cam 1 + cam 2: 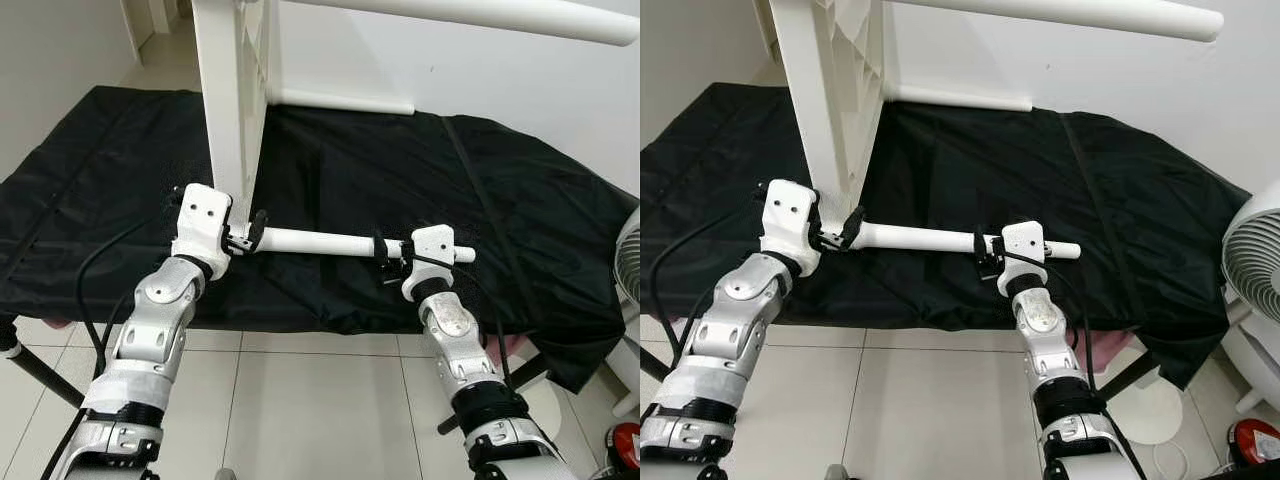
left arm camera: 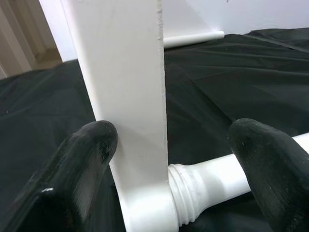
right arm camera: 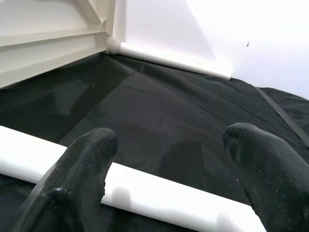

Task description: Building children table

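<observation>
I should next grab the panel by its narrow upright edge (image 1: 228, 175), because the panel's ribbed side is too wide for the fingers of my left gripper.
A white table top (image 1: 228, 110) stands on its edge on the black cloth (image 1: 400, 180). A white leg (image 1: 320, 242) runs level from its near lower corner toward the right. My left gripper (image 1: 250, 238) is open at that corner, one finger (image 2: 82, 159) on each side of the panel (image 2: 125, 96) and the threaded joint (image 2: 186, 193). My right gripper (image 1: 392, 262) is open near the leg's free end, and the leg (image 3: 145, 193) runs across just below its fingertips (image 3: 82, 164). Two more legs, a far lower one (image 1: 340, 101) and an upper one (image 1: 480, 15), stick out to the right.
The black cloth covers a low folding table whose front edge (image 1: 300, 325) is close to me, with tiled floor (image 1: 310, 410) below. A white fan (image 1: 1252, 265) stands at the right, a red object (image 1: 622, 445) on the floor beside it. A white wall is behind.
</observation>
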### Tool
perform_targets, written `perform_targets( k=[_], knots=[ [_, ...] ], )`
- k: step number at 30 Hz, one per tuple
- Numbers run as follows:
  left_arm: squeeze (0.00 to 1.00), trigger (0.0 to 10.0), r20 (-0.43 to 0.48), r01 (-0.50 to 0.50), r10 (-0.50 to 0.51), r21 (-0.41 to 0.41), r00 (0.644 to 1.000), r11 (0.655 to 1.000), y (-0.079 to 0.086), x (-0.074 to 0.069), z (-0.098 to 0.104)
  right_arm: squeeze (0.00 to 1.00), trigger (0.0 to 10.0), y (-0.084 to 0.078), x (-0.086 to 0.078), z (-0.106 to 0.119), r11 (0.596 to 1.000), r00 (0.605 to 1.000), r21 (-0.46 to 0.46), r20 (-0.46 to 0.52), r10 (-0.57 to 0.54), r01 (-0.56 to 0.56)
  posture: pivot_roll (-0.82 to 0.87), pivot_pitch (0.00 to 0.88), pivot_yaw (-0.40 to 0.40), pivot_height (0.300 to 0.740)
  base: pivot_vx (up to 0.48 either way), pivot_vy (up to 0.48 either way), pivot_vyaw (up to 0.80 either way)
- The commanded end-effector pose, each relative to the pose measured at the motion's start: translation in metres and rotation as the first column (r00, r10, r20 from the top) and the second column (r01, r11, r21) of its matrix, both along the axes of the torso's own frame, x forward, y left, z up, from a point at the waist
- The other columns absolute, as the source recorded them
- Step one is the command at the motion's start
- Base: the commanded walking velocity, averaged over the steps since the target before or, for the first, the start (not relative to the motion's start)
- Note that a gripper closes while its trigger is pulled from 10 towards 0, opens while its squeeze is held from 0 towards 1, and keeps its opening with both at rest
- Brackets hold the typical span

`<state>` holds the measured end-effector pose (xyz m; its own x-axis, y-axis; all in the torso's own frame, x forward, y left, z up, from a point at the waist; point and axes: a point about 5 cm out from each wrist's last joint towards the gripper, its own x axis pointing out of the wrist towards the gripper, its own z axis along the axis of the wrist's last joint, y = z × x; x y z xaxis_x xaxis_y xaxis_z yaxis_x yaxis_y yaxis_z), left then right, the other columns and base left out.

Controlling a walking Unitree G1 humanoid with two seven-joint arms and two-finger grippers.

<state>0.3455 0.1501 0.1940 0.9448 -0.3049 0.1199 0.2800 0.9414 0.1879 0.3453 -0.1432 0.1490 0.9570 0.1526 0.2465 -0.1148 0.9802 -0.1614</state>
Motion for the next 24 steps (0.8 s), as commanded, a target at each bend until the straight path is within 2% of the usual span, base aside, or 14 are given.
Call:
perform_targets(
  k=[1, 8, 12, 13, 17, 20, 21, 23, 24],
  knots=[
    [0.0, 10.0, -0.006, -0.152, 0.151, -0.021, 0.988, 0.988, 0.009, 0.005, 0.0, 0.0, 10.0, -0.006, -0.002, -0.004, 1.0, 1.0, 0.005, -0.017, -0.022, 0.022, 0.1, 0.079, -0.036, 0.74, 0.0, 0.0, 0.0],
    [0.0, 10.0, -0.022, -0.214, 0.214, -0.013, 0.977, 0.977, 0.016, 0.008, -0.002, 0.0, 10.0, -0.005, -0.003, -0.004, 1.0, 0.999, 0.005, -0.019, -0.031, 0.031, 0.1, 0.081, -0.03, 0.74, 0.0, 0.0, 0.0],
    [0.0, 10.0, -0.011, -0.274, 0.275, 0.021, 0.962, 0.961, 0.026, 0.009, 0.001, 0.0, 10.0, -0.003, -0.004, -0.005, 0.999, 0.999, 0.009, -0.024, -0.032, 0.032, 0.1, 0.081, -0.031, 0.74, 0.0, 0.0, 0.0],
    [0.0, 10.0, -0.012, -0.318, 0.318, 0.026, 0.948, 0.948, 0.032, 0.009, 0.001, 0.0, 10.0, -0.002, -0.004, -0.005, 0.999, 0.999, 0.009, -0.024, -0.032, 0.032, 0.1, 0.078, -0.029, 0.74, 0.0, 0.0, 0.0],
    [0.0, 10.0, -0.023, -0.39, 0.39, 0.019, 0.92, 0.921, 0.045, 0.007, -0.001, 0.0, 10.0, -0.002, -0.004, -0.006, 0.999, 0.999, 0.01, -0.025, -0.032, 0.032, 0.1, 0.078, -0.031, 0.74, 0.0, 0.0, 0.0],
    [0.0, 10.0, -0.028, -0.409, 0.409, 0.017, 0.912, 0.913, 0.048, 0.007, -0.002, 0.0, 10.0, -0.002, -0.004, -0.006, 0.999, 0.999, 0.011, -0.027, -0.032, 0.032, 0.11, 0.075, -0.032, 0.74, 0.0, 0.0, 0.0],
    [0.0, 10.0, -0.029, -0.439, 0.439, 0.007, 0.898, 0.898, 0.051, 0.006, -0.001, 0.0, 10.0, -0.001, -0.004, -0.006, 1.0, 0.999, 0.011, -0.029, -0.029, 0.03, 0.11, 0.075, -0.032, 0.74, 0.0, 0.0, 0.0],
    [0.0, 10.0, -0.03, -0.43, 0.43, -0.011, 0.902, 0.903, 0.05, 0.004, 0.001, 0.0, 10.0, 0.002, -0.004, -0.007, 1.0, 0.999, 0.01, -0.03, -0.021, 0.022, 0.11, 0.07, -0.033, 0.74, 0.0, 0.0, 0.0],
    [0.0, 10.0, -0.024, -0.397, 0.396, -0.024, 0.918, 0.918, 0.045, 0.002, 0.003, 0.0, 10.0, 0.003, -0.004, -0.007, 1.0, 0.999, 0.01, -0.03, -0.019, 0.02, 0.11, 0.07, -0.034, 0.74, 0.0, 0.0, 0.0]
  ],
)
